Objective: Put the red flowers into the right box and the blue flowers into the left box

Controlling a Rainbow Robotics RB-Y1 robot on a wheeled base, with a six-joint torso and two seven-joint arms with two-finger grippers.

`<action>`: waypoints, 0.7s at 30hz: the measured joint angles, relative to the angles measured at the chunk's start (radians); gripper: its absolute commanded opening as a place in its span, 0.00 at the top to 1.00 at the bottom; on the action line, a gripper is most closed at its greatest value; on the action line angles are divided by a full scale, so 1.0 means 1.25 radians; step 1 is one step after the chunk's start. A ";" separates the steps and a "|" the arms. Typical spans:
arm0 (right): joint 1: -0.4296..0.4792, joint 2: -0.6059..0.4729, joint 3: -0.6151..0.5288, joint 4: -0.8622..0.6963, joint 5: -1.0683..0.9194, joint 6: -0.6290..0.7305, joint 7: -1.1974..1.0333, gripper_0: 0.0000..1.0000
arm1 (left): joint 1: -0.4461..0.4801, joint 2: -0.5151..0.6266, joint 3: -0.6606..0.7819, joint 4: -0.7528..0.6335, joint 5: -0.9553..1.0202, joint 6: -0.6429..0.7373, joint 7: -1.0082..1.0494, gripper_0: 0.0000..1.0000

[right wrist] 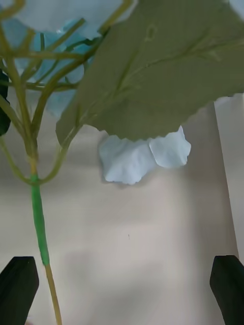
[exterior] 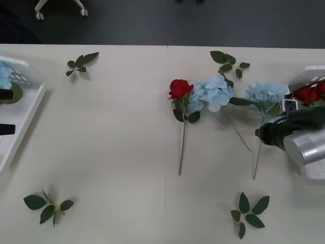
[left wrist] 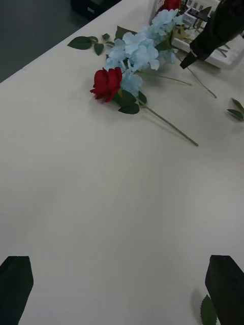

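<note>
My right gripper is to grip the blue flower's green stem [exterior: 261, 141] next, because thin petals and a broad leaf spread out above the stem.
One red flower [exterior: 180, 89] lies on the table at mid-right, its stem pointing toward me. Two blue flowers [exterior: 213, 91] [exterior: 266, 92] lie just right of it. My right gripper [exterior: 261, 134] hovers low over the rightmost blue flower's stem [right wrist: 38, 223], open, with that stem just inside one black finger [right wrist: 18, 289] and a big leaf [right wrist: 152, 71] ahead. More red flowers [exterior: 307, 95] lie in the right box [exterior: 311, 75]. My left gripper [exterior: 5, 112] hangs open over the left box [exterior: 25, 107], which holds a blue flower [exterior: 4, 76].
Loose green leaf sprigs lie at the far left [exterior: 81, 63], near left [exterior: 48, 206], near right [exterior: 249, 213] and behind the blue flowers [exterior: 228, 63]. A seam [exterior: 167, 152] runs down the table's middle. The left wrist view shows the red flower [left wrist: 108, 84] and the right arm [left wrist: 218, 25].
</note>
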 measured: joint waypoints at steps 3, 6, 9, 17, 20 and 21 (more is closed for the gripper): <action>0.000 0.001 0.010 0.022 0.000 -0.022 0.030 0.00 | 0.000 0.000 0.000 0.000 0.000 0.000 0.000 0.00; 0.000 0.011 0.014 0.038 0.000 -0.032 0.046 0.00 | 0.000 0.000 0.000 0.000 0.000 0.000 0.000 0.00; 0.000 0.025 0.012 0.042 0.001 -0.032 0.046 0.21 | 0.000 0.000 0.000 0.000 0.000 0.000 0.000 0.00; 0.000 0.033 0.012 0.042 0.003 -0.032 0.046 1.00 | 0.000 0.000 0.000 0.000 0.000 0.000 0.000 0.00; 0.000 0.033 0.012 0.042 0.004 -0.032 0.046 1.00 | 0.000 0.000 0.000 0.000 0.000 0.000 0.000 0.00; 0.000 0.033 0.012 0.042 0.004 -0.032 0.046 1.00 | 0.000 0.000 0.000 0.000 0.000 0.000 0.000 0.00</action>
